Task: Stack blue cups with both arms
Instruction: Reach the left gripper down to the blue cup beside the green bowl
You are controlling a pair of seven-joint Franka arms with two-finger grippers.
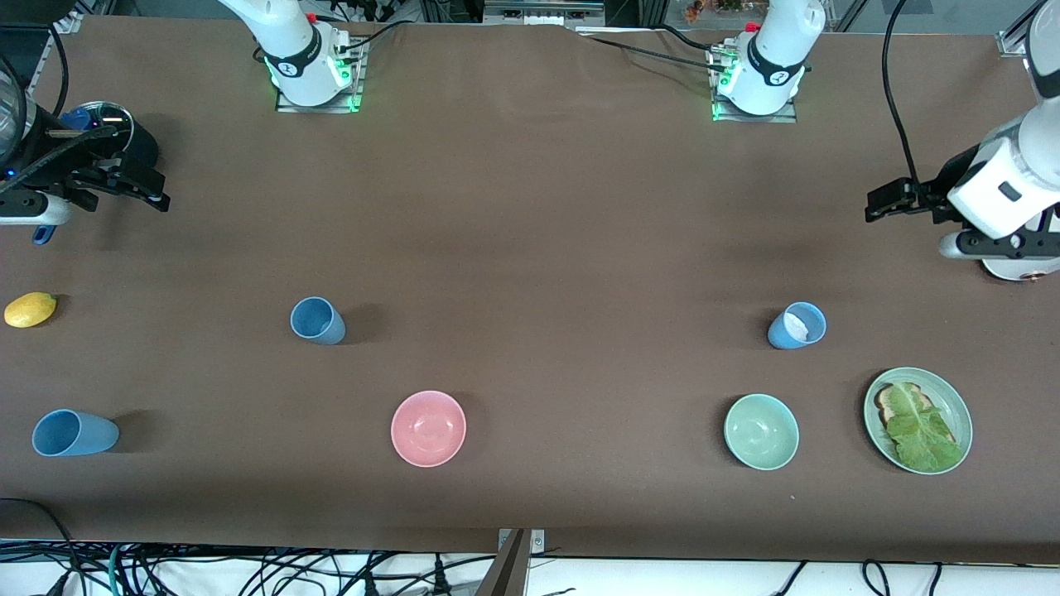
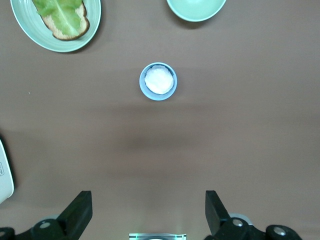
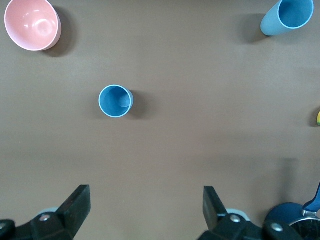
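Observation:
The left gripper grabs the white-filled cup by its rim (image 1: 823, 321) next, which leaves the white-filled cup's base (image 1: 778, 338) free for stacking with another blue cup.
Three light-blue cups stand apart on the brown table. One cup (image 1: 317, 320) (image 3: 115, 101) is empty, toward the right arm's end. A second empty cup (image 1: 73, 433) (image 3: 286, 17) stands nearer the front camera at that end. The third cup (image 1: 799, 325) (image 2: 158, 81) holds something white, toward the left arm's end. My right gripper (image 1: 132, 189) (image 3: 145, 207) is open and empty, in the air beside a dark pot. My left gripper (image 1: 886, 201) (image 2: 147, 210) is open and empty, in the air over bare table at the left arm's end.
A pink bowl (image 1: 428, 428) (image 3: 31, 24) and a green bowl (image 1: 761, 431) (image 2: 196, 7) sit near the front edge. A green plate (image 1: 952, 401) (image 2: 22, 27) holds toast and lettuce. A lemon (image 1: 30, 310) and a dark navy pot (image 1: 112, 132) are at the right arm's end.

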